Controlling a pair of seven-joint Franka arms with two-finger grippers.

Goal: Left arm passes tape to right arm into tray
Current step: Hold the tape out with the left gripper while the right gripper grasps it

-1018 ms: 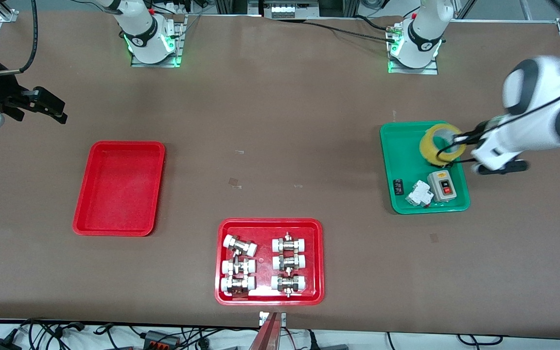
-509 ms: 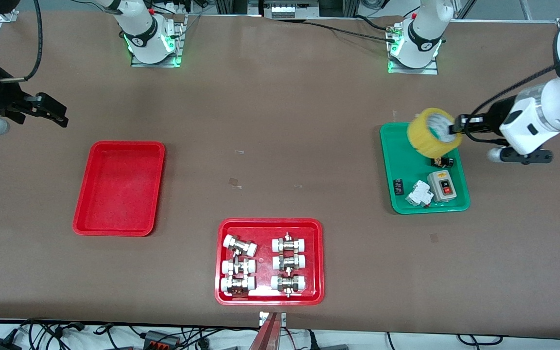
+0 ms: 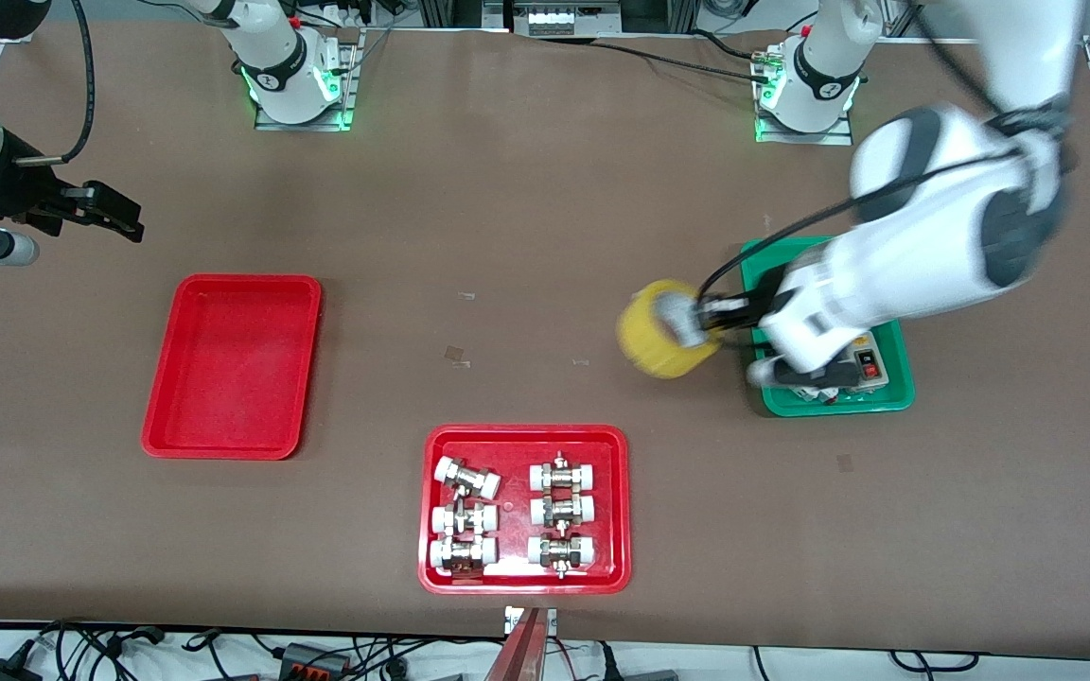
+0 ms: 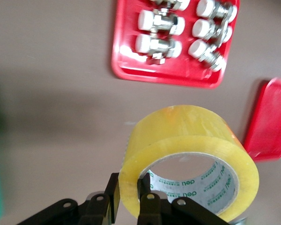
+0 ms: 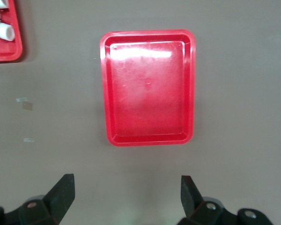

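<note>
The yellow tape roll needs to go into the empty red tray (image 3: 231, 365). My right gripper will grab it next by the free part of its ring's side (image 3: 641, 331) to carry it there.
My left gripper (image 3: 701, 315) is shut on the wall of the yellow tape roll (image 3: 661, 328) and holds it in the air over the bare table beside the green tray. In the left wrist view one finger (image 4: 113, 198) is outside the tape (image 4: 189, 145) and the other is inside its core. My right gripper (image 3: 119, 218) is open and empty, up over the table near the right arm's end. The plain red tray (image 3: 233, 364) lies empty on the table; in the right wrist view the tray (image 5: 148, 87) shows ahead of the open fingers (image 5: 64, 189).
A green tray (image 3: 777, 303) with a switch box and small parts lies under the left arm. A second red tray (image 3: 523, 508) with several white-capped metal fittings sits near the front camera. It also shows in the left wrist view (image 4: 170, 44).
My left arm has lifted the tape out of the green tray and carried it toward the table's middle. My right gripper has shifted slightly toward the middle.
</note>
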